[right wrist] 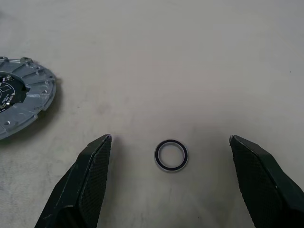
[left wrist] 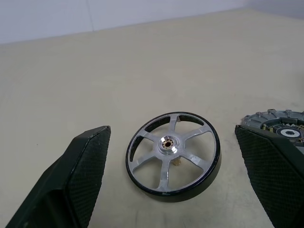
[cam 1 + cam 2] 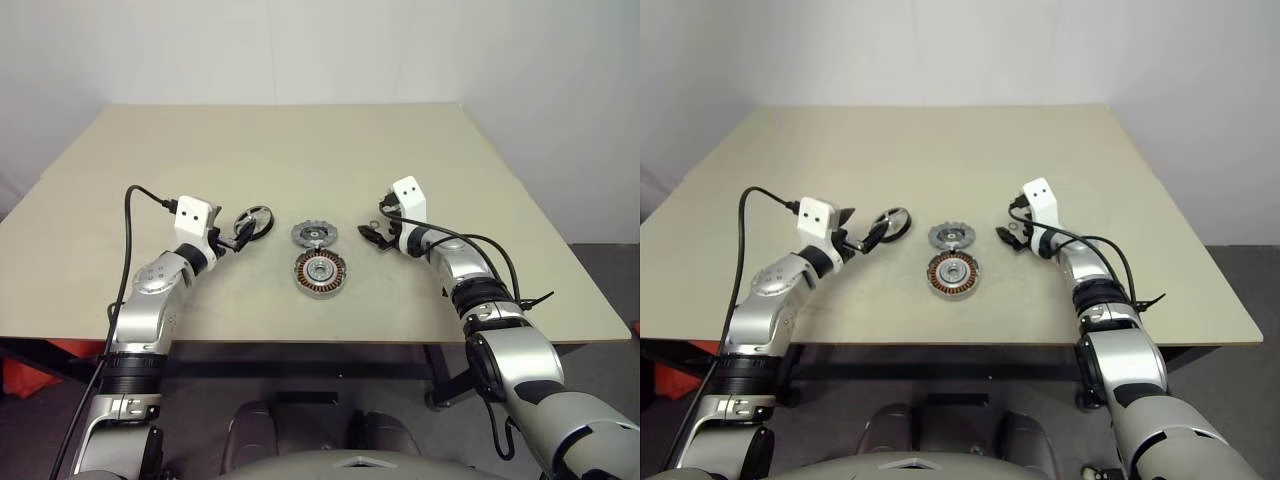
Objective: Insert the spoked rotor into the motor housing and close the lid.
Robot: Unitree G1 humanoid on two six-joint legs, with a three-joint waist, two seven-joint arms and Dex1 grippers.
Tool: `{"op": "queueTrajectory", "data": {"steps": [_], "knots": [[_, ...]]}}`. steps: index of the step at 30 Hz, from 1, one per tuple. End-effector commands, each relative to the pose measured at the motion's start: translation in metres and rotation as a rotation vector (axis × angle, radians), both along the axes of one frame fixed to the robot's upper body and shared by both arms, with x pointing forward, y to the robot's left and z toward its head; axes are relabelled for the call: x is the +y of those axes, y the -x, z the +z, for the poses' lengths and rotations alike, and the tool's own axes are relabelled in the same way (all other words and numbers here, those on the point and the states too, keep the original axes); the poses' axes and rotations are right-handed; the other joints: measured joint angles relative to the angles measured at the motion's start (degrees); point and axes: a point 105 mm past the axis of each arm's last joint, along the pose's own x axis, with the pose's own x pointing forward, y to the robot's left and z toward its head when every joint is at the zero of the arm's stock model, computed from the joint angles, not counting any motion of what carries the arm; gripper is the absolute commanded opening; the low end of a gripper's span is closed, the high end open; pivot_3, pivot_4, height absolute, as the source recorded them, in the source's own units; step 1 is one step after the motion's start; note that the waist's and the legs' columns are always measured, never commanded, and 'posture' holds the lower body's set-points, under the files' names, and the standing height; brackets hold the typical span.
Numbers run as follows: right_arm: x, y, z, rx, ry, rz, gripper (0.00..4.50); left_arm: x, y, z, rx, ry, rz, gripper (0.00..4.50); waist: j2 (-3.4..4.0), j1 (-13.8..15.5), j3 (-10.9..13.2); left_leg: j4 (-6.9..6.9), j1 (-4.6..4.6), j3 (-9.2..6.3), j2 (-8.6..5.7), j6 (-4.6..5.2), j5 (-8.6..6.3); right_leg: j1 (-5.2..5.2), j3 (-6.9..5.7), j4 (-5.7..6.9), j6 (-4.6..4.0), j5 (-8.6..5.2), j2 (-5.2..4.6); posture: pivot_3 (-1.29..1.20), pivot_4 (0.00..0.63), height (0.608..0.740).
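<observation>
The right gripper's fingers reach down beside the small metal ring, so the right gripper needs to close on the ring now.
The spoked rotor is a silvery wheel with a dark rim, resting tilted on the table left of centre. My left gripper stands open just short of it, one finger on each side, not touching the rotor. The lid, a grey notched disc, lies at the middle. The motor housing, with copper windings inside, sits just in front of the lid. My right gripper hangs open to the right of the lid, empty.
A small dark-edged metal ring lies on the table between the right fingers, untouched. The tan table stretches wide behind the parts. Its front edge runs close below the housing.
</observation>
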Motion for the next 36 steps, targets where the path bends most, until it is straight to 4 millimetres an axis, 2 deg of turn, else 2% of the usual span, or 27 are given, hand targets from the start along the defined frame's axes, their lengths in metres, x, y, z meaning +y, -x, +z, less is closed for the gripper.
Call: {"op": "queueTrajectory", "data": {"steps": [1, 4, 7, 14, 21, 28, 30, 34, 36], "knots": [[0.0, -0.008, 0.016, -0.051, -0.023, -0.016, 4.5, 0.002, -0.002, 0.016, -0.062, -0.014, -0.002, 4.44, 0.0, 0.0, 0.0, 0.0, 0.0, 0.0, 0.0, 0.0, 0.0, 0.0, 0.0, 0.0, 0.0, 0.0, 0.0, 0.0, 0.0, 0.74], [-0.002, -0.008, 0.013, -0.037, -0.024, -0.033, 3.82, 0.003, -0.002, 0.019, -0.067, -0.019, 0.001, 4.5, 0.0, 0.0, 0.0, 0.0, 0.0, 0.0, 0.0, 0.0, 0.0, 0.0, 0.0, 0.0, 0.0, 0.0, 0.0, 0.0, 0.0, 0.74], [-0.001, -0.008, 0.013, -0.041, -0.017, -0.027, 2.84, 0.004, -0.002, 0.02, -0.071, -0.022, 0.003, 4.5, 0.0, 0.0, 0.0, 0.0, 0.0, 0.0, 0.0, 0.0, 0.0, 0.0, 0.0, 0.0, 0.0, 0.0, 0.0, 0.0, 0.0, 0.74], [-0.002, -0.008, 0.014, -0.045, -0.024, -0.028, 2.84, 0.006, -0.002, 0.022, -0.076, -0.03, 0.009, 4.5, 0.0, 0.0, 0.0, 0.0, 0.0, 0.0, 0.0, 0.0, 0.0, 0.0, 0.0, 0.0, 0.0, 0.0, 0.0, 0.0, 0.0, 0.74], [-0.005, -0.009, 0.016, -0.059, -0.005, -0.034, 0.6, 0.009, -0.003, 0.026, -0.085, -0.053, 0.012, 4.5, 0.0, 0.0, 0.0, 0.0, 0.0, 0.0, 0.0, 0.0, 0.0, 0.0, 0.0, 0.0, 0.0, 0.0, 0.0, 0.0, 0.0, 0.74], [-0.007, -0.01, 0.021, -0.072, -0.011, -0.036, 0.6, 0.01, -0.004, 0.029, -0.094, -0.052, 0.015, 4.5, 0.0, 0.0, 0.0, 0.0, 0.0, 0.0, 0.0, 0.0, 0.0, 0.0, 0.0, 0.0, 0.0, 0.0, 0.0, 0.0, 0.0, 0.74], [0.0, -0.008, 0.029, -0.095, -0.046, 0.016, 0.6, 0.011, -0.004, 0.028, -0.091, -0.052, 0.014, 4.5, 0.0, 0.0, 0.0, 0.0, 0.0, 0.0, 0.0, 0.0, 0.0, 0.0, 0.0, 0.0, 0.0, 0.0, 0.0, 0.0, 0.0, 0.74], [0.045, 0.028, 0.054, -0.118, -0.18, 0.372, 0.6, 0.011, -0.004, 0.025, -0.082, -0.052, 0.015, 4.5, 0.0, 0.1, 0.0, -0.02, -0.03, 0.0, 0.01, 0.01, -0.01, -0.03, 0.0, -0.01, 0.0, 0.0, 0.02, 0.0, 0.0, 0.74], [0.051, 0.043, 0.052, -0.093, -0.165, 0.45, 0.6, 0.011, -0.004, 0.023, -0.078, -0.051, 0.016, 4.5, 0.0, 0.2, 0.0, -0.03, -0.03, -0.01, 0.03, 0.04, -0.02, -0.02, 0.0, -0.03, 0.0, 0.0, 0.02, 0.0, 0.0, 0.74]]}}
